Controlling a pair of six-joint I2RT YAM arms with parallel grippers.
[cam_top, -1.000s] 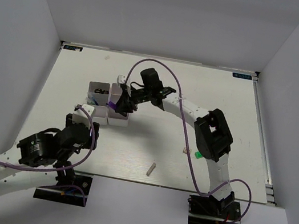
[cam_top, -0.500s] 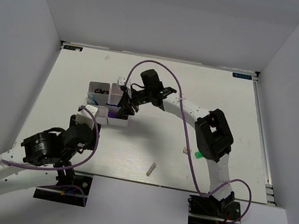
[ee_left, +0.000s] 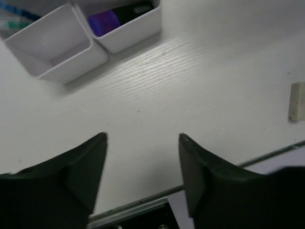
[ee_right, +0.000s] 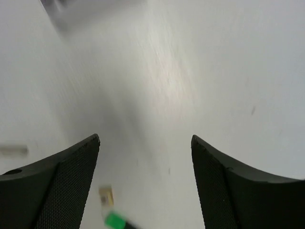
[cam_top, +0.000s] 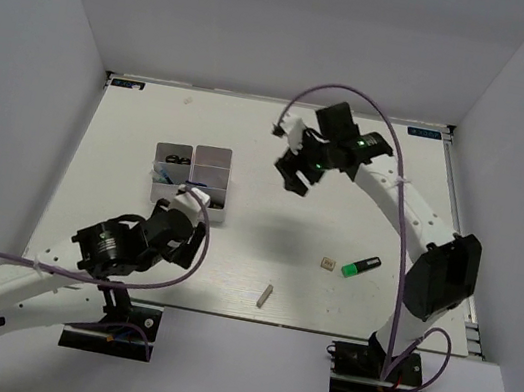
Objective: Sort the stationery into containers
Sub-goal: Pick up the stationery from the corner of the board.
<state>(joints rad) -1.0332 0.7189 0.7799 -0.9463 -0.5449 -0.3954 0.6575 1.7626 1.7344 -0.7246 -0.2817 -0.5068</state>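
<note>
I will grab the green highlighter across its black body with my right gripper, so both ends stay free. Then I should lay the highlighter lengthwise beside the purple marker.
The white divided tray stands left of centre. It holds black-handled scissors and blue pens. A purple marker lies in a near compartment. My left gripper hovers open and empty just in front of the tray. My right gripper is raised to the right of the tray, open and empty. A green highlighter, a beige cube and a grey stick lie loose on the table. The right wrist view shows the cube and highlighter low between my fingers.
The table's near edge runs just below my left fingers. White walls close in the table on the left, back and right. The grey stick lies at the right edge of the left wrist view.
My right gripper opened, left the purple marker in the tray and swung up and away to the right. The left arm shifted right, in front of the tray.
</note>
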